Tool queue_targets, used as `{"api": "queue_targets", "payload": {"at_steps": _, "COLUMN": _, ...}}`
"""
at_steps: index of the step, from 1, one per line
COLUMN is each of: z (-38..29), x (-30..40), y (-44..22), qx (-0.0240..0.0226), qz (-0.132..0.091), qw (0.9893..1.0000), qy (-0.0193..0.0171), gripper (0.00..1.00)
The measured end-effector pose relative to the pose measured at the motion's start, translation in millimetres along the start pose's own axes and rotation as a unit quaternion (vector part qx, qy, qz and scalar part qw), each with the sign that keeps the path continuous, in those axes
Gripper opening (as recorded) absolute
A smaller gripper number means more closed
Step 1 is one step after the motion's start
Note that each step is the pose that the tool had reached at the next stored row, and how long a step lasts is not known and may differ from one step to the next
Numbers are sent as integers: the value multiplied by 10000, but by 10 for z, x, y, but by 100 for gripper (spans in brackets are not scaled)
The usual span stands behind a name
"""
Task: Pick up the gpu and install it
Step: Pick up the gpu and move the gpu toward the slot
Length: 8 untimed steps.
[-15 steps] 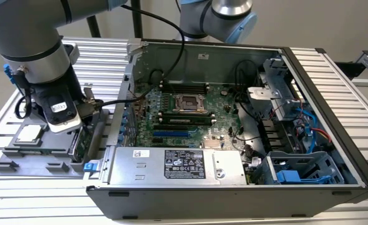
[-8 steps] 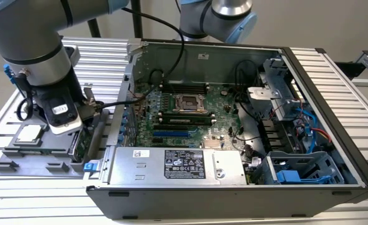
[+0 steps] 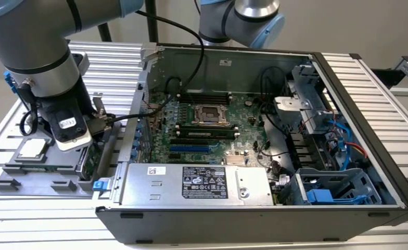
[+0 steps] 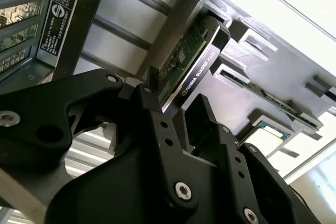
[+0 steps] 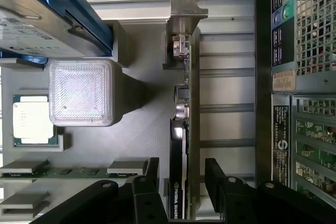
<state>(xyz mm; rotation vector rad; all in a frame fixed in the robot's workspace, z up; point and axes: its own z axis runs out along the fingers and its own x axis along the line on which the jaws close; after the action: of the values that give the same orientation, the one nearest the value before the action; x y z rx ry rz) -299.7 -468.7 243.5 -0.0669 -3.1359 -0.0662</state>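
Observation:
My gripper grabs the GPU by the flat sides of its black shroud (image 5: 179, 182) next, since the silver bracket (image 5: 186, 13) flares out wide at one end.
The gpu (image 5: 185, 103) stands on its long edge in a slot of the grey parts tray (image 5: 142, 124), silver end bracket at one end. My gripper (image 5: 181, 182) is lowered over it and open, one black finger on each side of the card with a narrow gap at both. The second wrist view shows the gpu (image 4: 197, 59) running up between the same fingers (image 4: 152, 103). In the exterior view the gpu (image 3: 105, 153) is a dark strip at the tray's edge nearest the computer, with my gripper (image 3: 95, 141) just above it.
The open computer case (image 3: 357, 104) lies to the exterior view's right, its motherboard (image 3: 204, 125) and blue slot (image 3: 190, 148) exposed beside the power supply (image 3: 190, 182). The tray also holds a CPU chip (image 5: 31, 119), a hard drive with blue rails (image 5: 42, 19) and a memory stick (image 5: 63, 170).

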Motion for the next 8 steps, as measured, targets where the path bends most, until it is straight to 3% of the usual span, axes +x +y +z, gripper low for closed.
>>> {"api": "queue_targets", "payload": {"at_steps": 8, "z": 14, "x": 0, "y": -1, "qx": -1, "qz": 0, "qw": 10000, "qy": 0, "gripper": 100}}
